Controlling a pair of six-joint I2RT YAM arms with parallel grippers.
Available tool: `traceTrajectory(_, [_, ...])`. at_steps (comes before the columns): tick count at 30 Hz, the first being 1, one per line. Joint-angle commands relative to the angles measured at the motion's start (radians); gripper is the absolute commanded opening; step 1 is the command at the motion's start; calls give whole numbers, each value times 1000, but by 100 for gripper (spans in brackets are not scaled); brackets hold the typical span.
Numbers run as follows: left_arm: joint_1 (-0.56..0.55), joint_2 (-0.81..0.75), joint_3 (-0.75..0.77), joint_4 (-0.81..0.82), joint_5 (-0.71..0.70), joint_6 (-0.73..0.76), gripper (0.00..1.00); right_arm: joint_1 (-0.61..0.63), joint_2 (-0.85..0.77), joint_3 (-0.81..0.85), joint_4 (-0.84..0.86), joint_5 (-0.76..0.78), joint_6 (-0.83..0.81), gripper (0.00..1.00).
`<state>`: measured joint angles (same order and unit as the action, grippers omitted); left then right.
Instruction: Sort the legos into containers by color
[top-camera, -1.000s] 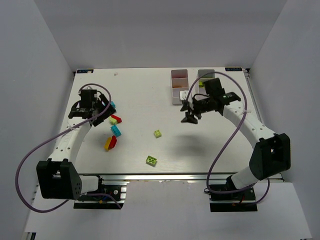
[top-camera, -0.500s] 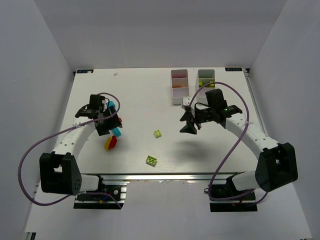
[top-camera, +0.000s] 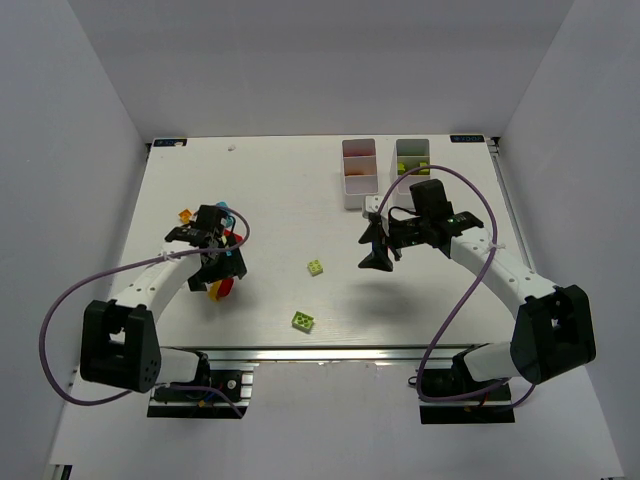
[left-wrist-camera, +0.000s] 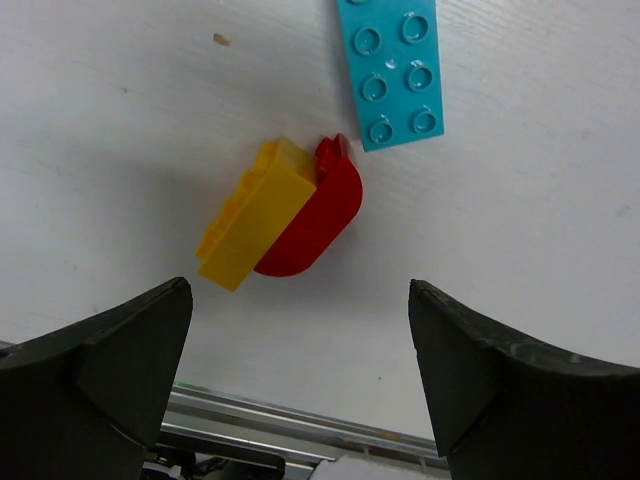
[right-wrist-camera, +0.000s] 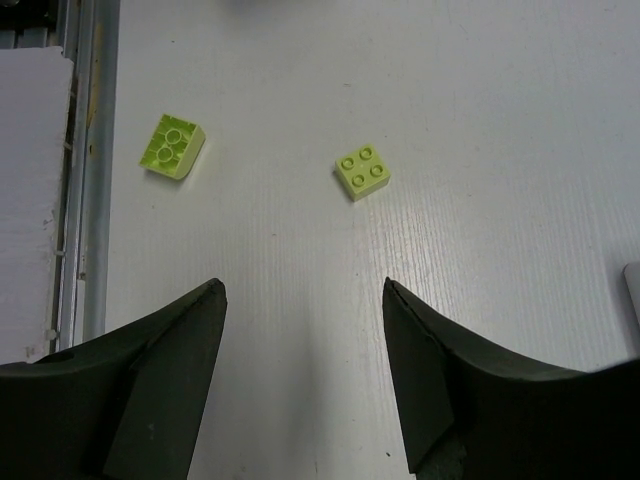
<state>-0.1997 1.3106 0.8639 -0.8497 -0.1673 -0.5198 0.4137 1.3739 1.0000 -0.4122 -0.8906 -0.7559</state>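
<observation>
Next, my left gripper picks up the pressed yellow and red bricks by their outer sides, so their ends stay free for my right gripper.
A yellow brick (left-wrist-camera: 255, 215) and a rounded red brick (left-wrist-camera: 318, 212) lie pressed together on the table, with a cyan plate (left-wrist-camera: 392, 70) just beyond them. My left gripper (left-wrist-camera: 300, 290) hovers open above them with nothing between its fingers; in the top view it (top-camera: 222, 268) is over the left cluster. My right gripper (right-wrist-camera: 305, 285) is open and empty over bare table, short of a lime brick (right-wrist-camera: 362, 172) and an overturned lime brick (right-wrist-camera: 172, 145). Two white containers (top-camera: 359, 172) (top-camera: 412, 158) stand at the back right.
An orange brick (top-camera: 185, 215) and a red brick (top-camera: 233, 238) lie by the left cluster. The table's front rail (left-wrist-camera: 300, 440) runs close under the left gripper. The right arm (top-camera: 500, 270) arcs in front of the containers.
My left gripper has moved right and nearer, over the yellow and red bricks, and opened wider. My right gripper came away from the containers toward the table's middle, opening a little.
</observation>
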Motion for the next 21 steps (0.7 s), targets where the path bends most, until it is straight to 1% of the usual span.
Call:
traceTrajectory(1, [-7,45,21,49,-58,10,98,7,-24,12,12,-25,10,69])
traceTrajectory(5, [-6,127,27,90,-64,33,98,7,-30,12,3,-13,1,70])
traceTrajectory(8, [-7,159,26,107,-55,35,92,7,-36,9,0,-7,-5,70])
traceTrajectory(9, [-6,157,21,112,-52,34,88,7,-38,8,-2,-5,-5,70])
traceTrajectory(14, [-9,131,-23,135,-29,11,74,7,-38,5,-4,-5,1,70])
traceTrajectory(19, [-9,66,-60,152,14,-26,55,7,-29,28,-30,-19,3,70])
traceTrajectory(21, [-9,38,-85,159,37,-39,53,8,-26,37,-45,-33,4,70])
